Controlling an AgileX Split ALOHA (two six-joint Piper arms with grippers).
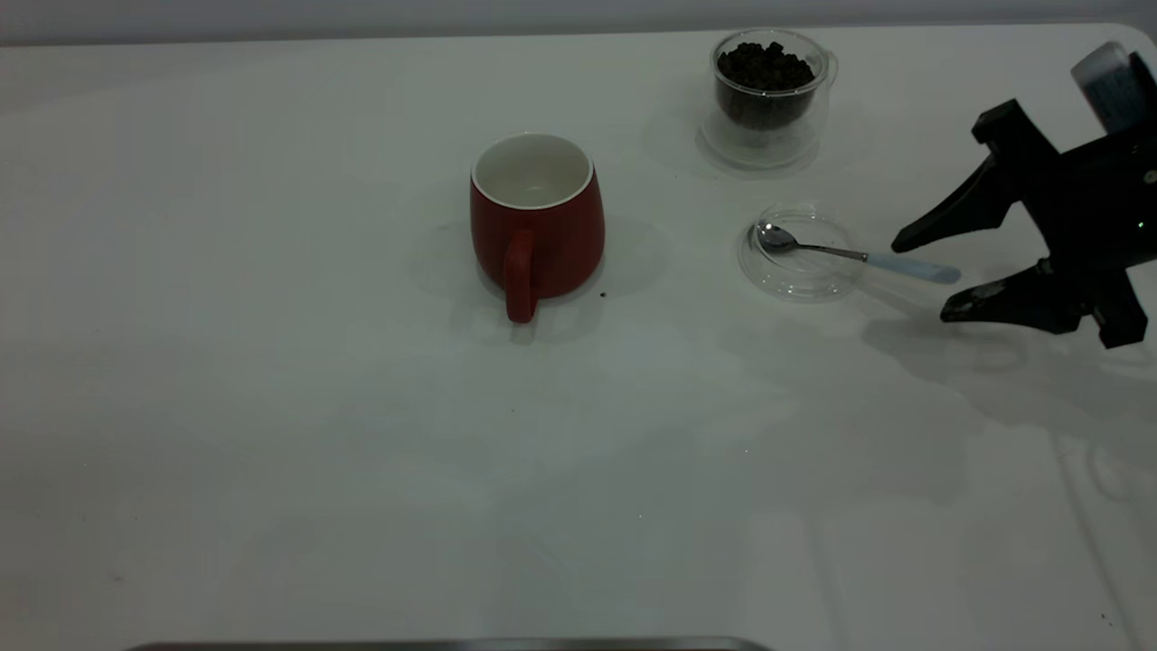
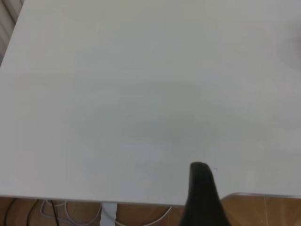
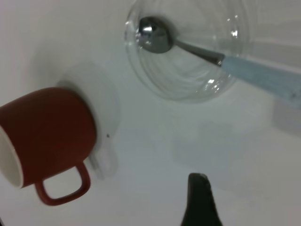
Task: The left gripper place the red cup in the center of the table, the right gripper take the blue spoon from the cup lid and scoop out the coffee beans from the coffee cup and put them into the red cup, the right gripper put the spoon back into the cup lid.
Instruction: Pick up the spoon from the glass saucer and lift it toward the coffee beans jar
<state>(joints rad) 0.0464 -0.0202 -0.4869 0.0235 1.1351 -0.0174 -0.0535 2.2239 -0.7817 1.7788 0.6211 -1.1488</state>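
The pale-blue handle is still beyond both of my raised fingers, so my right gripper needs to move about 4 cm across toward it and lower about 1 cm before it closes.
The red cup stands upright and empty near the middle of the table, with its handle toward the front. The blue spoon lies on the clear cup lid, and its pale-blue handle sticks out to the right. The coffee cup, full of coffee beans, stands behind the lid. My right gripper is open and empty, raised, its jaws both still short of the spoon's handle. The right wrist view shows the red cup, the spoon and the lid. My left gripper is out of the exterior view.
One black finger of the left gripper hangs over bare white table by its edge, with wooden floor and cables below. A single dark speck lies just right of the red cup. The table's rounded corner is at the far right.
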